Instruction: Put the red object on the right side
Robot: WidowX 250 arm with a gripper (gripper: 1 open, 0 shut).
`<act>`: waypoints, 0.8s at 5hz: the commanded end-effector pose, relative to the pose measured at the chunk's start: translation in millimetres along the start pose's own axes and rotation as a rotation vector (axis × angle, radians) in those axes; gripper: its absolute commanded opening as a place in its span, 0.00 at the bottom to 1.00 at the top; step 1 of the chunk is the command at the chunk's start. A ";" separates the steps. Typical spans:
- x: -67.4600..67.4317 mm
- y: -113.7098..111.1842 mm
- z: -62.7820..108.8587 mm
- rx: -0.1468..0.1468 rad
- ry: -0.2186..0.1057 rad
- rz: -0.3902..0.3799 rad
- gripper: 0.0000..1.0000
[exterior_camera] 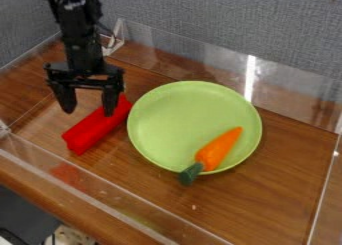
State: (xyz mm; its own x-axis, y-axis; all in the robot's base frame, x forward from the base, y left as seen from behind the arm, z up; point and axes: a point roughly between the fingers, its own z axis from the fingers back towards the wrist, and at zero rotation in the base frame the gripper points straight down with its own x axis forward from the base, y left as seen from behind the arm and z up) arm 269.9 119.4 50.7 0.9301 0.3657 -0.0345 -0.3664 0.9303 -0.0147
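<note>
My open fingers are beside the red block's far end (pixel 107 103), not yet on both of the block's sides, so my gripper moves over and lowers to that end next, and only then closes on it.
The red object (pixel 91 128) is a long red block lying on the wooden table, just left of the green plate (pixel 174 114). My gripper (pixel 87 99) hangs beside the block's far end, pointing down, with its two black fingers (pixel 64 97) spread wide but not yet on either side of that end. It is open and nothing is held. An orange carrot (pixel 214 153) with a green top lies on the plate's near right part.
Clear plastic walls (pixel 254 74) fence the wooden table (pixel 287 189) on all sides. A low clear rim runs along the front edge. Grey fabric backs the scene.
</note>
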 end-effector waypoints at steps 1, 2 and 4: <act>14.0 14.9 5.6 0.015 -0.061 0.040 1.00; 18.8 24.7 1.5 0.022 -0.072 0.060 1.00; 27.4 29.3 -17.5 0.037 -0.067 -0.018 1.00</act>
State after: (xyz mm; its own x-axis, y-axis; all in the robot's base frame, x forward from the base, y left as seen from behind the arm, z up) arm 288.9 149.8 40.8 0.9357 0.3492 0.0511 -0.3502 0.9366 0.0122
